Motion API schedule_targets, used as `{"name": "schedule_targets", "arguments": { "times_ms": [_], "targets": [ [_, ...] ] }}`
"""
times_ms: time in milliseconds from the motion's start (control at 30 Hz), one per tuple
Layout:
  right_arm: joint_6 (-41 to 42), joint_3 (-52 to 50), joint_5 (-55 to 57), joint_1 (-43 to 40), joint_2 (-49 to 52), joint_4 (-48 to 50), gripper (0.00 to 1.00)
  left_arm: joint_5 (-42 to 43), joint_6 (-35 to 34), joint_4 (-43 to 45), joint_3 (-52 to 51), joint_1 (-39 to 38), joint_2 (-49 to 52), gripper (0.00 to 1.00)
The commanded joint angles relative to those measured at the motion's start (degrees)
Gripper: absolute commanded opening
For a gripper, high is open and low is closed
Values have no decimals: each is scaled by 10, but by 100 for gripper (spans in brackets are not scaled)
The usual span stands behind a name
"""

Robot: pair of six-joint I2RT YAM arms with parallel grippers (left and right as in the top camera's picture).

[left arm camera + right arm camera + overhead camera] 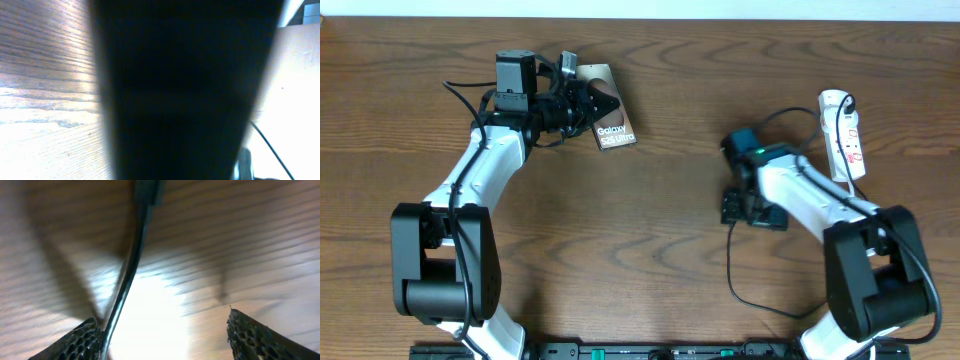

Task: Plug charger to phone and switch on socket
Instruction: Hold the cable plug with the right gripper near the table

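Observation:
My right gripper should grab the charger cable just behind its plug (143,218) next; the plug's tip stays free to go into the phone.
The phone (613,128) is held tilted above the back left of the table, its bronze screen with "Galaxy" text facing up. My left gripper (592,100) is closed over its upper end. In the left wrist view a dark flat shape (185,90) fills the frame and hides the jaws. My right gripper (750,208) is open, low over the table right of centre. In the right wrist view its fingers (162,317) stand wide apart, and the charger cable (127,275) runs along the left finger to its plug tip (148,192). The cable (730,262) loops toward the table's front. The white socket (843,140) lies at the far right.
A black plug (846,101) sits in the socket's far end, with a thin black cable running from it toward the right arm. The table is brown wood (660,250). A black rail runs along the front edge (650,352).

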Motion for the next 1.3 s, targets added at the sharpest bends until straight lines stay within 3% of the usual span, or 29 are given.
{"name": "schedule_targets", "arguments": {
  "times_ms": [0,100,233,367,433,600,733,967,1267],
  "targets": [
    [-38,17,-73,-33,7,-2,81,21,10,2,6,0,-20,7],
    [-37,17,-142,-49,7,3,99,21,10,2,6,0,-20,8],
    [-32,16,-165,-53,7,16,99,20,10,-2,6,0,-20,8],
    [26,1,-147,-53,7,38,98,21,33,-12,6,0,-20,7],
    [49,-12,-147,-53,7,62,89,20,34,-19,6,0,-20,7],
    [66,-17,-131,-53,7,98,57,20,34,-21,6,0,-20,7],
    [75,-18,-115,-52,8,92,47,21,34,-22,6,0,-20,7],
    [78,-24,-81,-52,8,78,41,20,34,-23,6,0,-20,7],
    [94,-55,-107,-52,8,123,10,21,33,-23,6,0,-20,7]
  ]
}}
